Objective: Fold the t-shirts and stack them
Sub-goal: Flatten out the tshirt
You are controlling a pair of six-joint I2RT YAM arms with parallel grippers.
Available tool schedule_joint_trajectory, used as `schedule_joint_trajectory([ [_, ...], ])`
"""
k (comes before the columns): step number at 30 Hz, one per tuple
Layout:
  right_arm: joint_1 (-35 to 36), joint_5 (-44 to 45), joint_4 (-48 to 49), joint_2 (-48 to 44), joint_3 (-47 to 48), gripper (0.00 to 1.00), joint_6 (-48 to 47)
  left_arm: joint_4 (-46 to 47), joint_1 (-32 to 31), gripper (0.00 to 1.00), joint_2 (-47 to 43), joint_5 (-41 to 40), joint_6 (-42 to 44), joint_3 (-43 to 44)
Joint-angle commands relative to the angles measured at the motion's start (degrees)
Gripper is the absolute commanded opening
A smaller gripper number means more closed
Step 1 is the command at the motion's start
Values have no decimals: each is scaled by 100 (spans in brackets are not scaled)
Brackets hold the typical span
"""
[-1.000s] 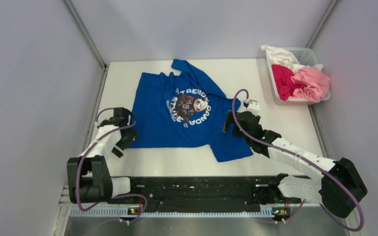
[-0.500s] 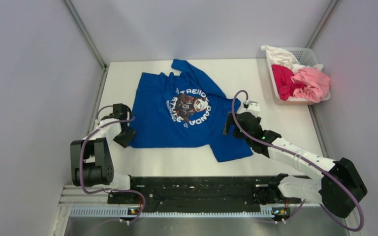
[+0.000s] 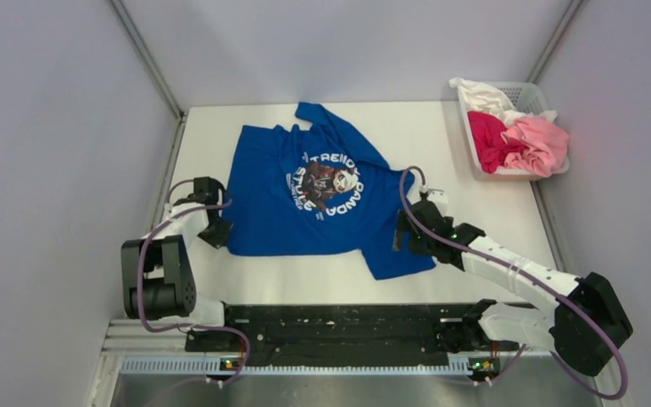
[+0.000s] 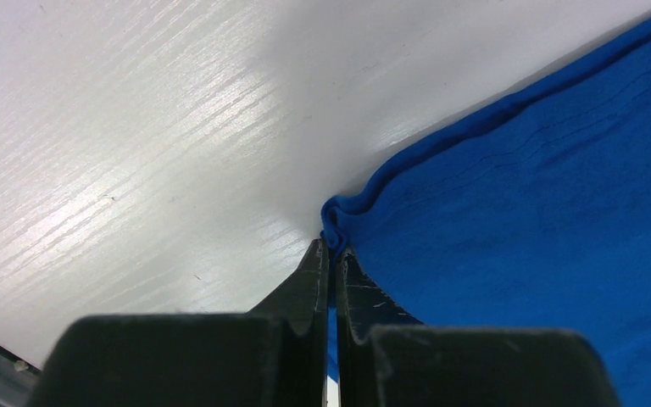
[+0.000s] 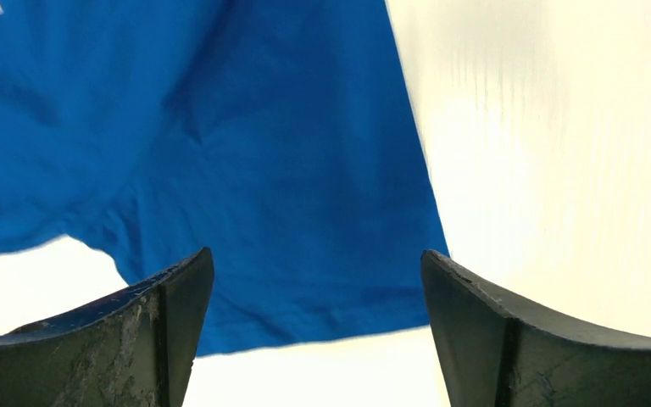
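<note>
I will use my right gripper to grab the blue t-shirt's near sleeve (image 3: 403,259) (image 5: 317,295) next, across from the t-shirt's held hem. Then the t-shirt can be stretched and flipped for folding.
A royal blue t-shirt (image 3: 263,203) with a round panda print and white lettering lies spread on the white table (image 3: 492,212). My left gripper (image 3: 218,231) sits at the shirt's near left corner. In the left wrist view the left gripper (image 4: 332,248) is shut on the bunched hem of the blue shirt (image 4: 542,212). My right gripper (image 3: 403,233) hangs over the near right sleeve. In the right wrist view this gripper (image 5: 315,254) is open, with the blue sleeve (image 5: 288,170) below and nothing between its fingers.
A white lattice basket (image 3: 527,89) at the back right holds a magenta shirt (image 3: 487,140), a pale pink shirt (image 3: 541,140) and a white one (image 3: 481,93). Grey walls close in both sides and the back.
My left gripper went from open to shut on the blue shirt's hem corner. My right gripper slid a little nearer, over the sleeve, still open.
</note>
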Motion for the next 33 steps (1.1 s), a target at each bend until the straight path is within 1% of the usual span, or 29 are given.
schedule_joint_trajectory([
  [1, 21, -600, -879, -187, -51, 88, 384, 54, -6, 0, -178, 275, 85, -200],
  [4, 122, -717, -573, -39, -248, 83, 420, 44, -9, 0, -357, 350, 116, -200],
  [8, 201, -442, -284, 612, -224, 81, 461, -23, -8, 0, -490, 362, 171, -192],
  [10, 210, -302, -57, 958, -238, 78, 531, -35, -6, 0, -587, 329, 177, -217],
  [11, 217, -240, 74, 1138, -261, 74, 585, -35, -9, 0, -630, 325, 181, -228],
  [14, 307, -144, 242, 1558, -216, 58, 710, -94, -7, 0, -761, 351, 202, -228],
  [15, 372, -67, 215, 1641, -184, 47, 760, -134, -7, 0, -815, 350, 212, -218],
  [16, 472, 23, 188, 1672, -153, 32, 790, -179, -7, 0, -891, 336, 226, -206],
  [17, 513, 159, 156, 1603, -115, 21, 788, -214, -7, 0, -980, 340, 269, -184],
  [18, 529, 305, 129, 1453, -60, 5, 801, -208, -11, 0, -1108, 398, 365, -146],
  [19, 527, 514, 76, 1243, 40, 0, 807, -215, -16, 0, -1261, 487, 463, -72],
  [21, 527, 964, 40, 680, 321, 0, 748, -240, -38, 0, -1722, 642, 567, 71],
  [23, 527, 1481, 86, 102, 680, 0, 632, -308, -74, 0, -2282, 666, 601, 416],
  [25, 519, 1919, 237, -379, 1122, 0, 331, -329, -86, 0, -2948, 645, 706, 799],
  [27, 525, 2195, 472, -705, 1603, 0, -182, -278, -91, 0, -3393, 578, 875, 1320],
  [28, 516, 2271, 569, -801, 1870, 0, -562, -353, -86, 0, -3515, 527, 910, 1671],
  [31, 513, 2437, 619, -936, 2891, 0, -1205, -549, -86, 0, -3674, 511, 977, 2773],
  [33, 518, 2306, 632, -1021, 3601, 0, -1628, -707, -86, 0, -3674, 510, 961, 3493],
])
